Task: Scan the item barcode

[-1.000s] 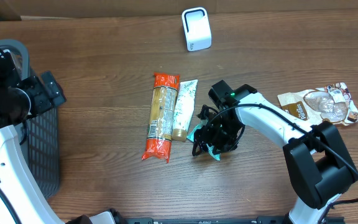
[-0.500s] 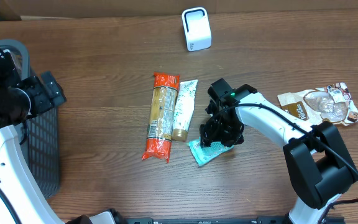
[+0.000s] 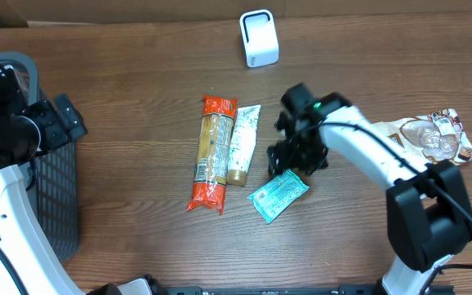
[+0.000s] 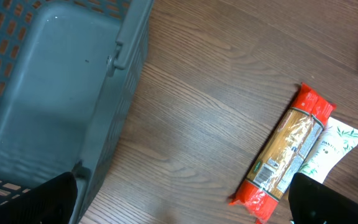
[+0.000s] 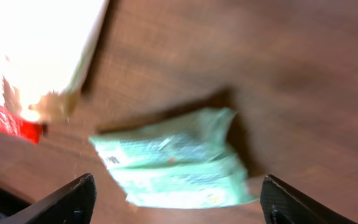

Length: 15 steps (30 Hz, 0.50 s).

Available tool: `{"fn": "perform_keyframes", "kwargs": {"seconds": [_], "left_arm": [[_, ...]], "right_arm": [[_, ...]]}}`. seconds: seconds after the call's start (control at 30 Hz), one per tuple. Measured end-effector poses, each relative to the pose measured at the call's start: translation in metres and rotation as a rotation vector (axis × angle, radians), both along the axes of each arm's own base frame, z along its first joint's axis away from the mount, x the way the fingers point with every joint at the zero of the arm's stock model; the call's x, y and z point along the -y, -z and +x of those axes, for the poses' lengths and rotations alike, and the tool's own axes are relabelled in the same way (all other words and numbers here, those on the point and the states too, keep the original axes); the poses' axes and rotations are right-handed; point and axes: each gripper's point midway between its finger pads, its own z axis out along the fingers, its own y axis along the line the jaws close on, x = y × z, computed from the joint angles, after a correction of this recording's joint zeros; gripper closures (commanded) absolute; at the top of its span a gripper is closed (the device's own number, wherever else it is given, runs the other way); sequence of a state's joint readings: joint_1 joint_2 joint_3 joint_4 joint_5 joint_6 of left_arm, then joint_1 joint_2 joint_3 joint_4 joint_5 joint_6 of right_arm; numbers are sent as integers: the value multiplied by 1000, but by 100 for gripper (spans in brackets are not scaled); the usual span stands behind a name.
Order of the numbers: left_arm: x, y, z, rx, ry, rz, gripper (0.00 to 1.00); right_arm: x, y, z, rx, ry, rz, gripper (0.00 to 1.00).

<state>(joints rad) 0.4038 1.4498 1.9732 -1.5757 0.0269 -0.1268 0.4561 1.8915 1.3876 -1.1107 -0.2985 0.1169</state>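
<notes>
The packet's broad side has to stay uncovered for the barcode scan, so I will next grab the mint-green packet's end edge away from the white tube (image 5: 230, 160) with my right gripper.
A mint-green packet (image 3: 277, 195) lies flat on the wooden table, free of any grip. My right gripper (image 3: 295, 158) hovers just behind and above it, open and holding nothing. In the right wrist view the packet (image 5: 173, 165) shows blurred between and beyond the spread fingertips (image 5: 67, 202). The white barcode scanner (image 3: 259, 38) stands at the back of the table. My left gripper (image 3: 60, 121) is open and holds nothing at the far left, over the basket; in its own view the left gripper (image 4: 179, 211) stands wide apart.
An orange pasta pack (image 3: 213, 152) and a white tube (image 3: 242, 143) lie side by side left of the green packet. A brown snack bag (image 3: 428, 138) sits at the right edge. A grey plastic basket (image 3: 56, 197) stands at the left.
My right gripper has let go of the green packet and lifted away toward the back. The packet now lies flat on the table. The left arm has not moved.
</notes>
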Motion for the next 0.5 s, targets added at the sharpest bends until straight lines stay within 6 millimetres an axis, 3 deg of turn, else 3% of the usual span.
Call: {"fn": "perform_keyframes", "kwargs": {"seconds": [0.2, 0.5], "left_arm": [[0, 0, 0, 0, 0, 0, 1], [0, 0, 0, 0, 0, 0, 0]], "right_arm": [[32, 5, 25, 65, -34, 33, 12], [20, 39, 0, 78, -191, 196, 17]]}}
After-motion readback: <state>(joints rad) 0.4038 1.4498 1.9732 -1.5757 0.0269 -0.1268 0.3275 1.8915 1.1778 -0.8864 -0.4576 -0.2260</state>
